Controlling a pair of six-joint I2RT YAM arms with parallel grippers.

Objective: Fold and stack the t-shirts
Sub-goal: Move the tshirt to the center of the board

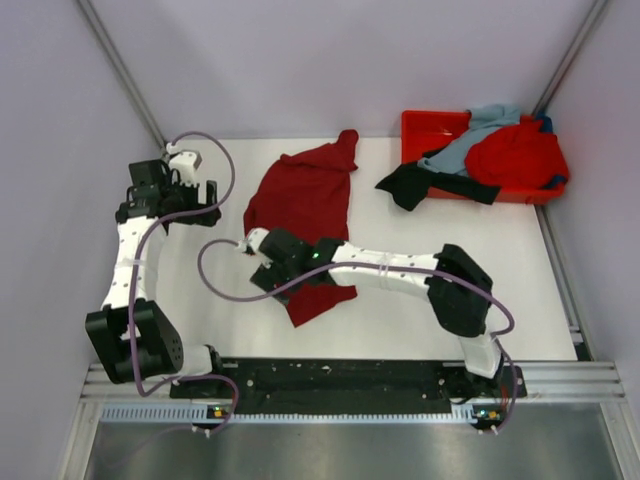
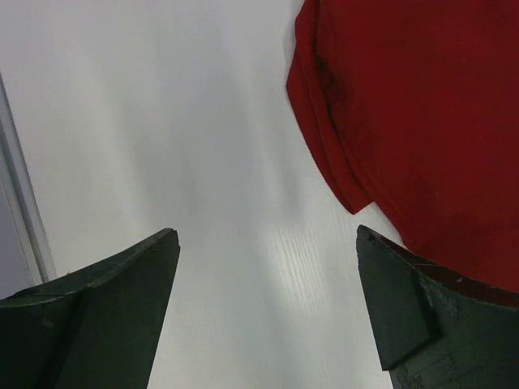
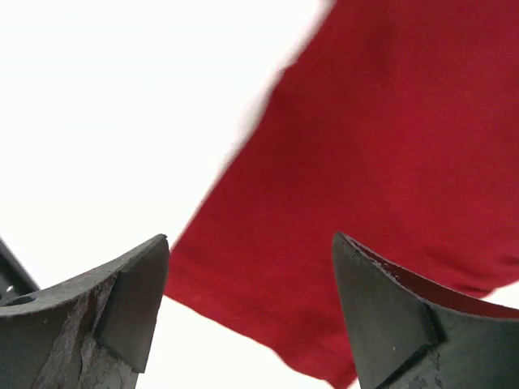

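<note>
The dark crimson t-shirt [image 1: 300, 195] needs to be stretched out flat for folding, so the robot's right gripper should next grab the t-shirt's edge near the hem [image 1: 287, 298].
A dark crimson t-shirt [image 1: 300, 195] lies crumpled on the white table, left of centre. My right gripper [image 1: 256, 248] reaches across to the shirt's left edge. It is open and empty, just above the shirt's hem [image 3: 340, 203] in the right wrist view [image 3: 251, 243]. My left gripper [image 1: 203, 200] is open and empty over bare table to the left of the shirt; the shirt's edge [image 2: 405, 121] shows to the right of the gripper [image 2: 268, 235] in the left wrist view. A bright red t-shirt [image 1: 515, 155], a pale grey-blue one [image 1: 478, 135] and a black one [image 1: 415, 185] are heaped at the back right.
An orange-red plastic tray [image 1: 420, 125] at the back right holds the heap; the black shirt spills over its front edge onto the table. Pale walls stand close on the left, the back and the right. My right arm [image 1: 400, 268] lies across the shirt's lower part.
</note>
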